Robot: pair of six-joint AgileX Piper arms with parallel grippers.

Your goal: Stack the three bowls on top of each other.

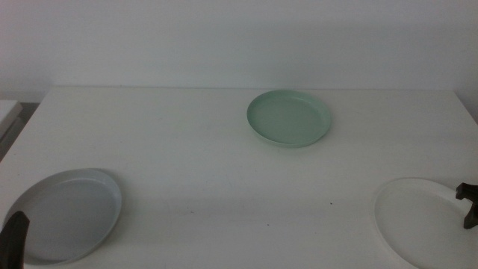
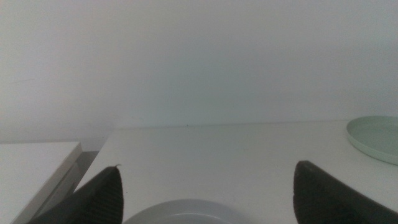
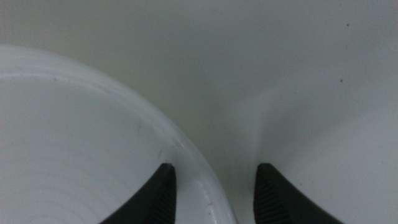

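Observation:
The right gripper grabs the white bowl by its rim (image 1: 450, 190) next. Then it stacks the white bowl together with the mint green bowl (image 1: 289, 118).
The mint green bowl (image 1: 289, 118) sits at the back of the white table, right of centre, and its rim shows in the left wrist view (image 2: 376, 137). The pale grey-blue bowl (image 1: 63, 213) lies at the front left. My left gripper (image 1: 15, 237) hangs over its near edge, open wide, with the bowl's rim (image 2: 183, 211) low between the jaws (image 2: 208, 167). The white bowl (image 1: 422, 220) lies at the front right. My right gripper (image 1: 468, 205) is at its right edge, closing, one jaw inside and one outside the rim (image 3: 186, 155) (image 3: 215, 165).
A second white surface (image 1: 7, 112) stands off the table's left side, separated by a dark gap (image 2: 81, 165). A plain white wall runs behind the table's back edge (image 1: 246, 88). The three bowls lie well apart from one another.

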